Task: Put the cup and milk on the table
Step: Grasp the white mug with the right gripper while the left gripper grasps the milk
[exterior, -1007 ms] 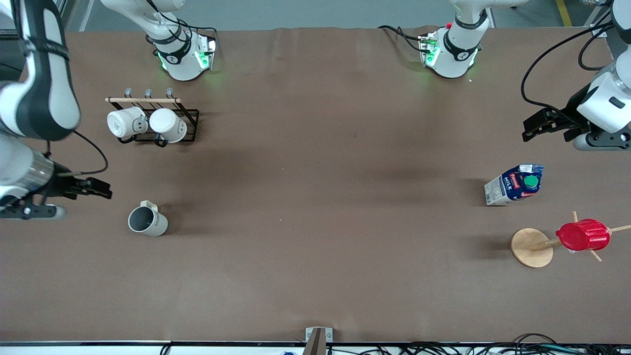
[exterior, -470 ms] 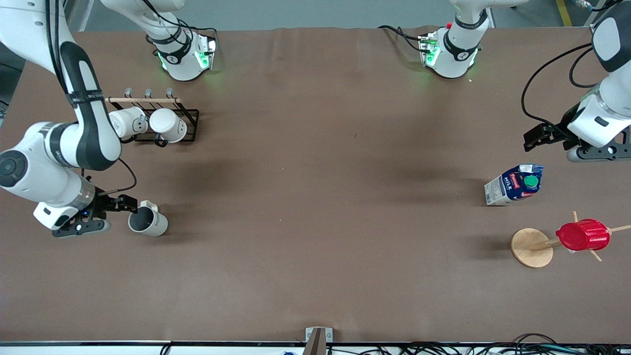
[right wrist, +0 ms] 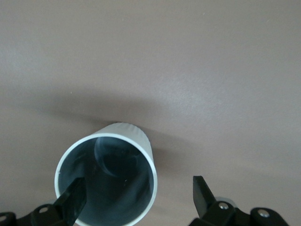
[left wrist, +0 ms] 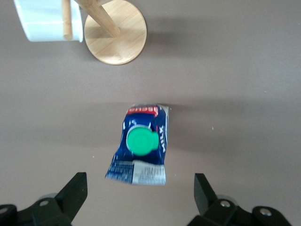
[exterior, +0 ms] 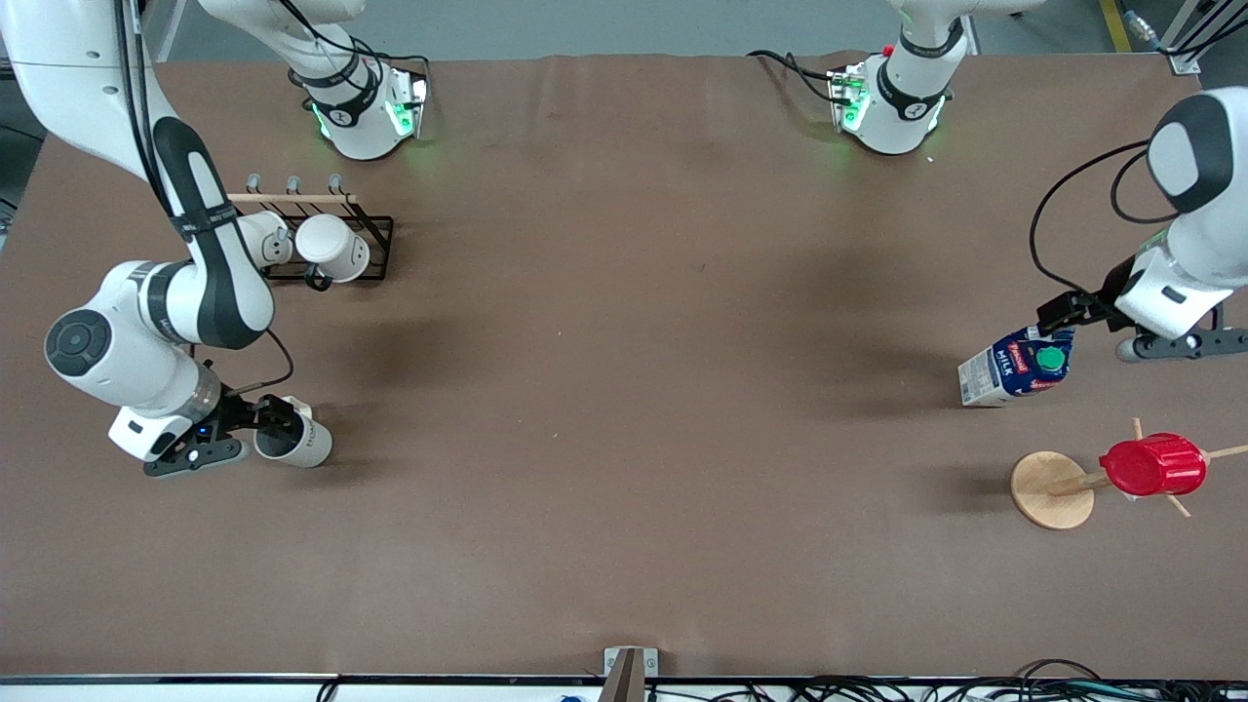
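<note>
My left gripper should place the milk on the tabletop, so next it should grab the carton by its blue sides (exterior: 1018, 361) (left wrist: 159, 141) beside the green cap.
The off-white cup (exterior: 300, 444) stands upright on the brown table (exterior: 624, 390) toward the right arm's end. My right gripper (exterior: 269, 419) is open just over its rim. In the right wrist view one finger (right wrist: 71, 203) sits over the cup's grey inside (right wrist: 106, 181) and the other finger (right wrist: 202, 195) is outside the rim. The blue-and-white milk carton (exterior: 1019, 366) with its green cap stands toward the left arm's end. My left gripper (exterior: 1065, 314) is open above it and a little to one side. The left wrist view shows the milk (left wrist: 141, 146) just ahead of the open gripper (left wrist: 139, 193).
A black wire rack (exterior: 375, 249) with two white mugs stands farther from the front camera than the cup. A wooden peg stand (exterior: 1051, 490) carrying a red ribbed cup (exterior: 1152, 466) stands nearer the front camera than the milk. Its base also shows in the left wrist view (left wrist: 115, 35).
My right gripper has moved in from the table's end to over the cup's rim. My left gripper has come down toward the milk. Cup and milk have not moved.
</note>
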`<control>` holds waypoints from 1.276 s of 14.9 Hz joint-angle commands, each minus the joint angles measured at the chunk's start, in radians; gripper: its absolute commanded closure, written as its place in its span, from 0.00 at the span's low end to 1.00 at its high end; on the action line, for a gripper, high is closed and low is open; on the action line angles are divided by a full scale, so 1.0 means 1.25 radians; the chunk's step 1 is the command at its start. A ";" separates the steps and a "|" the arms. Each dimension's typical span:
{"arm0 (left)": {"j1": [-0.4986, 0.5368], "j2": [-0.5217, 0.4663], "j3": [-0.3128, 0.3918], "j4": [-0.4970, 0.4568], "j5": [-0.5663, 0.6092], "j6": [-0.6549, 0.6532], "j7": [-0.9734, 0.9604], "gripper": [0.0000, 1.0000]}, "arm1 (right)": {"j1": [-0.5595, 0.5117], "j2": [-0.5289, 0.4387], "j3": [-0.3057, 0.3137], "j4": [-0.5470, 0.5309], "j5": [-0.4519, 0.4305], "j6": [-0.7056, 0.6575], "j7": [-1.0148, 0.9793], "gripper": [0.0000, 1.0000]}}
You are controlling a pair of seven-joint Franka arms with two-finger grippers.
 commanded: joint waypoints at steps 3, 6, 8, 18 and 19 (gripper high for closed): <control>0.000 0.064 0.003 0.008 0.013 0.050 0.004 0.00 | 0.002 0.022 0.001 -0.014 0.000 0.034 -0.012 0.15; 0.000 0.085 0.003 0.008 0.013 0.074 0.006 0.00 | 0.002 0.036 0.001 -0.001 0.000 0.032 -0.010 0.47; 0.000 0.096 0.003 0.008 0.013 0.091 0.006 0.00 | 0.002 0.040 0.001 0.004 0.000 0.025 -0.004 0.79; 0.015 0.111 0.003 -0.003 0.013 0.097 0.030 0.37 | 0.080 0.007 0.022 0.199 0.005 -0.293 0.293 1.00; 0.015 0.111 0.003 -0.002 0.013 0.097 0.029 0.51 | 0.109 0.007 0.039 0.232 -0.003 -0.326 0.392 1.00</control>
